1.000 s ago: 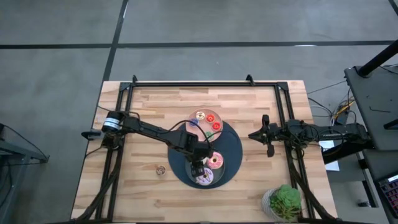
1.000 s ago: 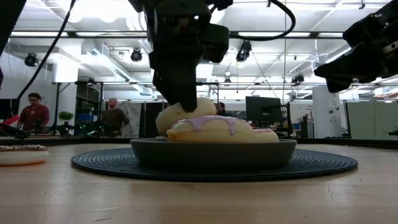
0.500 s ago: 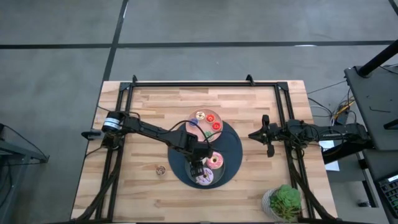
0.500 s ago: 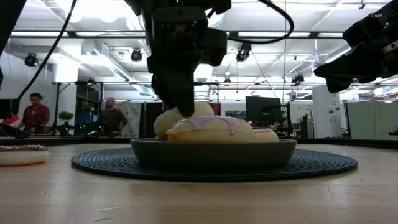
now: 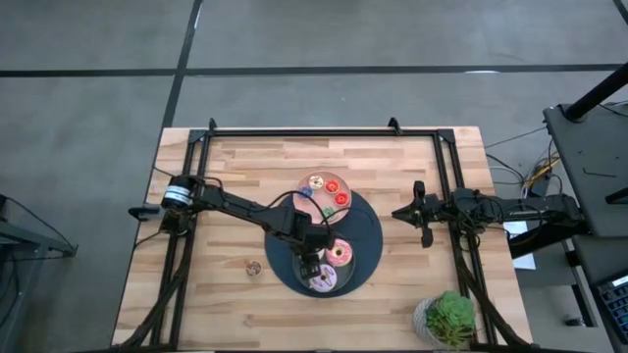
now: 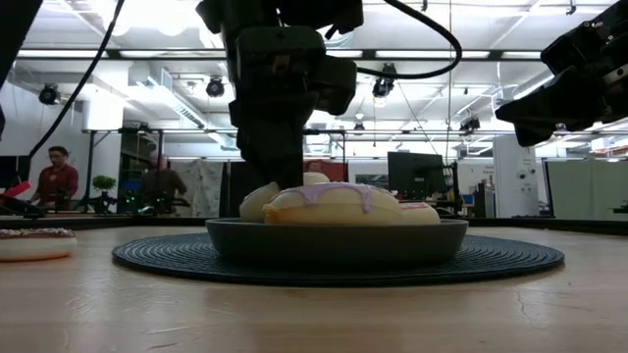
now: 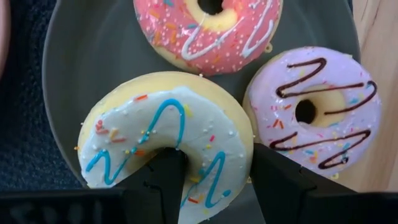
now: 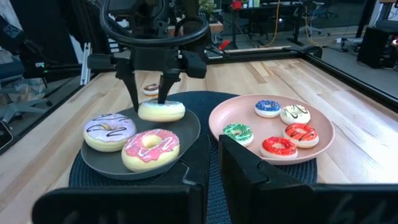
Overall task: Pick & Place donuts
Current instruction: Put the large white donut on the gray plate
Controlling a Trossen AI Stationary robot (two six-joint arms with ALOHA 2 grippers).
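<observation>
My left gripper holds the white sprinkled donut on the dark grey plate, where the donut would stay, so it is now time to let go.
My left gripper stands over the dark grey plate, shut on the white sprinkled donut. The pink donut and the lilac donut lie flat on the same plate beside it. Several tiny donuts lie on the round pink plate. One more tiny donut lies on the bare wood to the left of the mat. My right gripper waits shut near the table's right side, touching nothing. My left gripper holds the white sprinkled donut by one side of its ring, the side next to the lilac donut. One finger is inside the hole and the other outside. The fingers come from above, pointing down. The donut's underside is tilted just above the dark grey plate.
A round dark woven mat lies under both plates. A potted plant stands at the table's near right corner. Black frame rails run along the table's far, left and right sides. People stand in the room beyond the table.
My left gripper has moved down a little over the dark grey plate. The white sprinkled donut, which was tipped up and raised behind the lilac one, has sunk and now hangs lower and flatter over the plate.
</observation>
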